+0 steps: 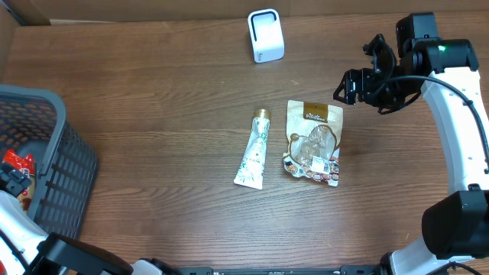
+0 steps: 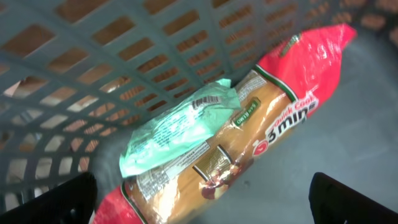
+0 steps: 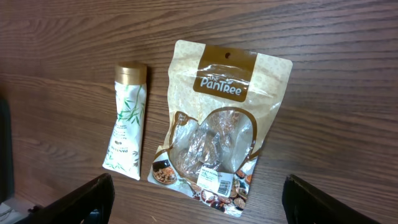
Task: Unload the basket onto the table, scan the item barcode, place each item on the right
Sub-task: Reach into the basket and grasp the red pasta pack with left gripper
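The red and tan food packet is in the basket [image 1: 72, 164]. My left gripper needs to grab its narrow tan middle [image 1: 27, 190] next, to lift it out for barcode scanning.
A white barcode scanner [image 1: 266, 36] stands at the back of the table. A beige snack pouch [image 1: 314, 143] [image 3: 214, 121] lies flat at mid-table, its white barcode label [image 3: 217, 181] facing up near the bottom edge. My right gripper [image 3: 202, 205] [image 1: 359, 82] hangs open above it, holding nothing. Left of the pouch lies a white tube with a gold cap [image 1: 254, 150] [image 3: 127, 121]. My left gripper [image 2: 202, 202] is open inside the grey basket [image 1: 72, 164], over a red and tan food packet [image 2: 249, 134] and a mint-green packet [image 2: 177, 127].
The basket fills the left edge of the table, with a grey floor [image 2: 348, 118] and slotted walls [image 2: 93, 56]. The tube and the pouch lie close side by side. Bare wood [image 1: 153, 99] lies between the basket and these items.
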{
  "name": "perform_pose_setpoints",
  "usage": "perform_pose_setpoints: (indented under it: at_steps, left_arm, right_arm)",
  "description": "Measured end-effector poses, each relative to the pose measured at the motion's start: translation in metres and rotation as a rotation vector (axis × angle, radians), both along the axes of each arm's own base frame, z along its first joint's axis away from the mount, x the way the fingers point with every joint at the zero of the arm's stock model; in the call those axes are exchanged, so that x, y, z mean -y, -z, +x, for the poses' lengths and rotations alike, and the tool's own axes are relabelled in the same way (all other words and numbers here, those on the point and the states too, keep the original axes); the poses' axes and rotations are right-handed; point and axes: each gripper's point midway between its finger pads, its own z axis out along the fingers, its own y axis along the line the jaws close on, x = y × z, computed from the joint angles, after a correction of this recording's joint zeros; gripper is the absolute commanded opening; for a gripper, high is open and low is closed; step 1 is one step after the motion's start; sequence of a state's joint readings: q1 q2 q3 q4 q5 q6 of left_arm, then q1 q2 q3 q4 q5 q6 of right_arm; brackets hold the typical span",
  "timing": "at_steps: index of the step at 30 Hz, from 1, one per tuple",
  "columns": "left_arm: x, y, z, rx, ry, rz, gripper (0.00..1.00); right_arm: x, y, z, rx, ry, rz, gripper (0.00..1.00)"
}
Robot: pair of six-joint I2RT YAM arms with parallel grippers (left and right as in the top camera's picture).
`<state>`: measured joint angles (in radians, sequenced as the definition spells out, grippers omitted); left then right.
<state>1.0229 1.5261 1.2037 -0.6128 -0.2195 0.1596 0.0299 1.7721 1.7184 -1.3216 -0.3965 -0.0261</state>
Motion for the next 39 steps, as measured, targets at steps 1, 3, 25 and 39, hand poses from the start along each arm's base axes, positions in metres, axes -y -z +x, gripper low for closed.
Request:
perform_pose_setpoints:
  at_steps: [1,3,25,39]
  left_arm:
    - [0.001,0.003,0.004,-0.02,0.059,0.0,1.0]
    - [0.003,0.01,0.012,-0.044,0.157,-0.013,0.99]
    - [0.002,0.107,0.029,-0.133,0.311,-0.202,1.0]
    - [-0.022,0.102,0.017,-0.207,0.227,-0.105,1.0]
  right_arm:
    - [0.0,0.0,0.0,0.0,0.001,0.0,0.87]
    - [0.0,0.0,0.0,0.0,0.001,0.0,0.87]
    - [0.0,0.001,-0.004,-0.019,0.0,0.0,0.87]
    - [0.0,0.002,-0.007,-0.03,0.001,-0.001,0.87]
